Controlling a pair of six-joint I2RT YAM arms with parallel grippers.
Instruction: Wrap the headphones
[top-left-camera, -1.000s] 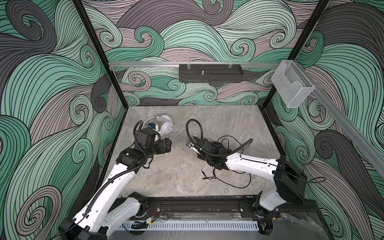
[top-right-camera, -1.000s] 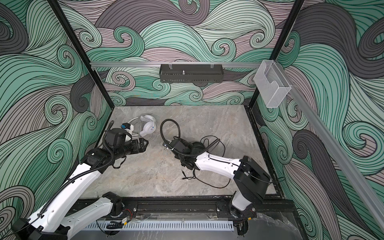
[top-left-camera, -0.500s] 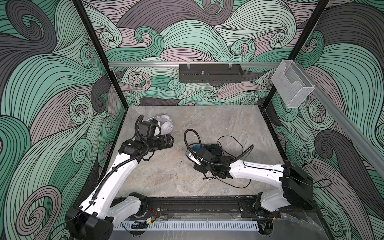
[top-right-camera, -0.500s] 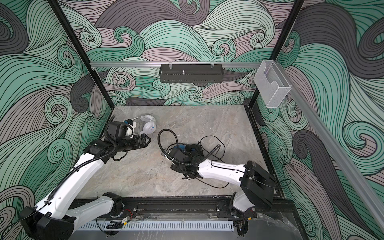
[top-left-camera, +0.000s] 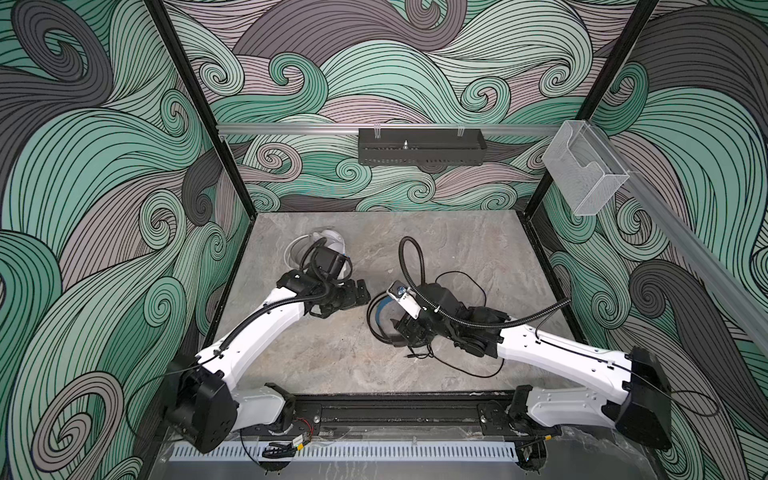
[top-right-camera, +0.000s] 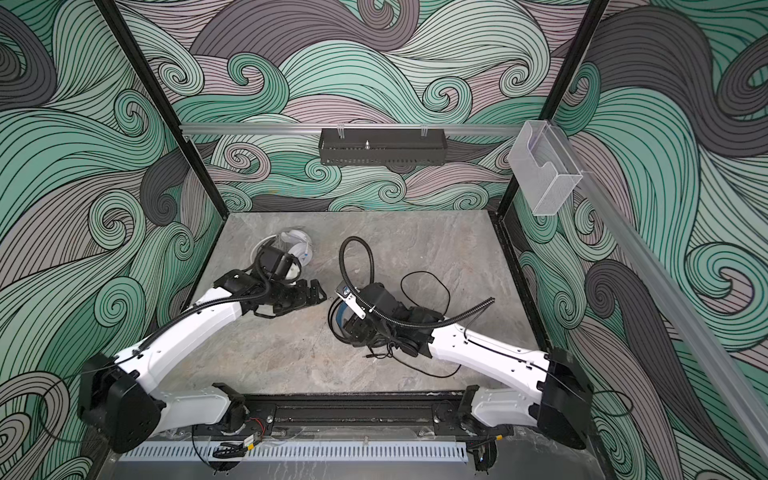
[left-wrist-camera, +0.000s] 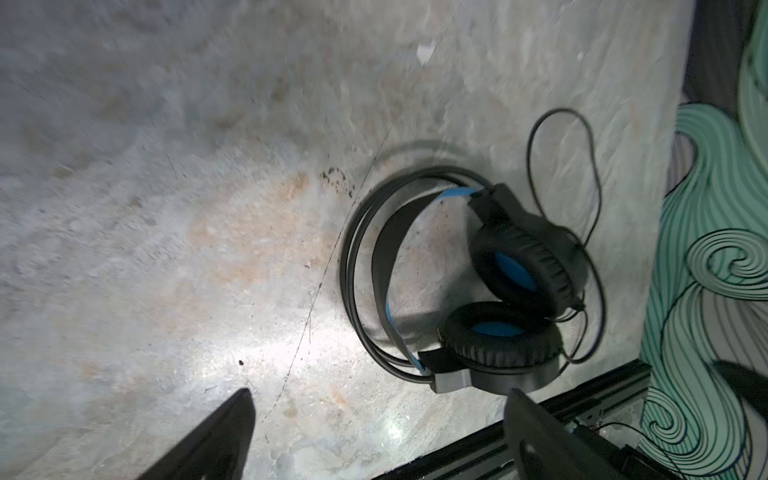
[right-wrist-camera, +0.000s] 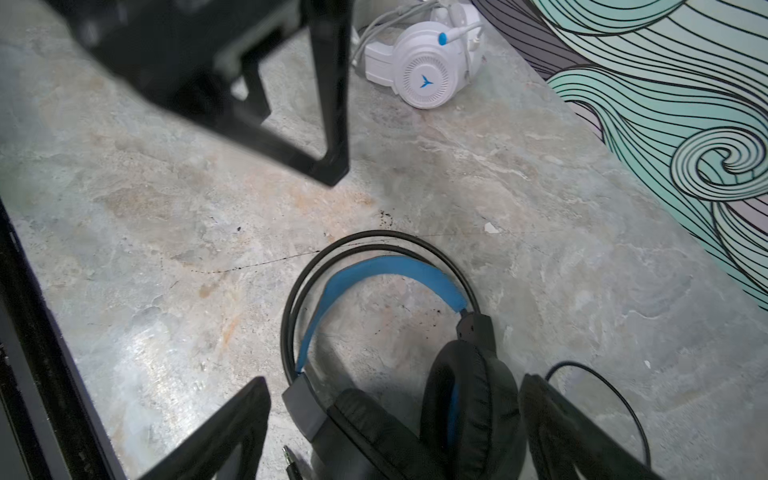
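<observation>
I will next grab the middle of the headband of the black headphones with my left gripper, so ear cups and cord (top-left-camera: 471, 276) stay free to wrap.
The black headphones (top-left-camera: 379, 321) with a blue headband lining (right-wrist-camera: 386, 268) lie on the stone table (top-left-camera: 340, 357), and their black cord (top-left-camera: 471, 276) loops behind them. My right gripper (right-wrist-camera: 394, 380) is open and low over them, both ear cups (right-wrist-camera: 469, 399) between its spread fingers; the cord's plug (right-wrist-camera: 291, 457) lies by one finger. My left gripper (left-wrist-camera: 379, 395) is open over bare table, short of the black headphones (left-wrist-camera: 511, 291). The white headphones (right-wrist-camera: 424, 70) rest at the back left (top-right-camera: 297, 241), partly hidden behind my left wrist in both top views.
My two grippers (top-left-camera: 361, 293) (top-left-camera: 407, 330) are close together mid-table. A black tray (top-left-camera: 419, 151) hangs on the back wall, with a white wire-mesh holder (top-left-camera: 582, 174) at the right post. A black rail (top-left-camera: 395, 409) runs along the front edge.
My right gripper has opened wide and come forward and up from the black headphones, which now lie on the table. My left gripper has swung away from the white headphones toward the middle.
</observation>
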